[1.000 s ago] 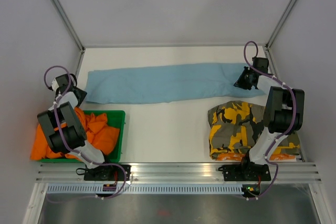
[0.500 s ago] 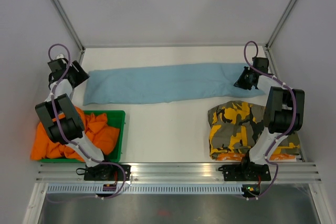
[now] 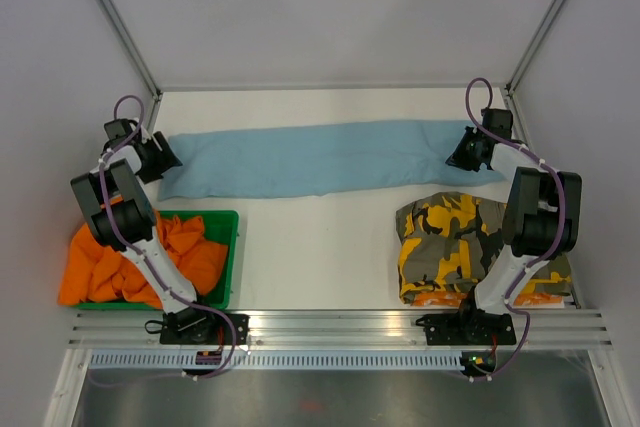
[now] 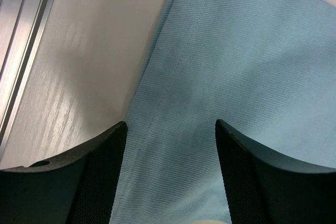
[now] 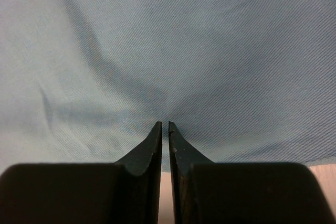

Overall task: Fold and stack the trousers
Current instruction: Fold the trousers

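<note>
The light blue trousers (image 3: 320, 159) need folding over toward the middle at one end, so my left gripper should grab them next at the hemmed end edge (image 3: 174, 164).
Light blue trousers (image 3: 320, 159) lie folded lengthwise in a long strip across the far half of the table. My left gripper (image 3: 165, 159) is at their left end, low and open. In the left wrist view (image 4: 170, 129) its fingers straddle the hemmed edge of the blue cloth (image 4: 236, 51). My right gripper (image 3: 462, 155) is at the right end. In the right wrist view (image 5: 165, 125) its jaws are shut on a pinch of the blue cloth (image 5: 157, 40), which wrinkles around the tips.
A folded camouflage pair (image 3: 460, 242) with an orange one under it lies at the near right. A green bin (image 3: 225, 222) holding orange clothes (image 3: 150, 257) stands at the near left. White walls and metal posts enclose the table.
My left gripper swung from beside the bin up towards the far left corner, then came down to the left end of the blue trousers. The right arm has not moved.
</note>
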Motion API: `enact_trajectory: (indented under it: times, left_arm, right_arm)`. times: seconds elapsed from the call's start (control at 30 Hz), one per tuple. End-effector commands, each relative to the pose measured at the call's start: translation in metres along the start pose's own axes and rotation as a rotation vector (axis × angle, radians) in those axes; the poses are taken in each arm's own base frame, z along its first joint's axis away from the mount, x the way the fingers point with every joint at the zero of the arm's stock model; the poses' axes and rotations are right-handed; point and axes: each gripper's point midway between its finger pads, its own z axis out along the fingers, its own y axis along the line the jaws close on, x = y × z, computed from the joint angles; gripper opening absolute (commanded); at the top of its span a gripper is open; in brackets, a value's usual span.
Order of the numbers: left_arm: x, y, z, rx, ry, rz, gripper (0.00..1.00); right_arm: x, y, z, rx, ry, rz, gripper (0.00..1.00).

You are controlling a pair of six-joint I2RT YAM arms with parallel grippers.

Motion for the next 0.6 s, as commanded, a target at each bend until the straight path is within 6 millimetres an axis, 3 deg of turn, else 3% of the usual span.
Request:
enact_trajectory:
  times: [0.0, 0.13, 0.27, 0.4, 0.57]
  left_arm:
    - [0.004, 0.002, 0.008, -0.009, 0.066, 0.046, 0.74]
    - [0.017, 0.014, 0.017, -0.163, 0.139, 0.110, 0.74]
    - [0.009, 0.022, 0.008, -0.266, 0.113, 0.172, 0.74]
    - [-0.008, 0.020, -0.002, -0.273, 0.051, 0.207, 0.74]
    - [0.008, 0.015, 0.012, -0.219, 0.118, 0.200, 0.73]
  right_arm:
    - [-0.019, 0.012, -0.015, -0.017, -0.063, -0.010, 0.15]
    - [-0.019, 0.012, -0.017, -0.017, -0.063, -0.011, 0.15]
    - [-0.019, 0.013, -0.015, -0.018, -0.056, -0.014, 0.16]
    - [-0.018, 0.012, -0.015, -0.020, -0.054, -0.013, 0.16]
    - [-0.016, 0.012, -0.014, -0.022, -0.051, -0.008, 0.15]
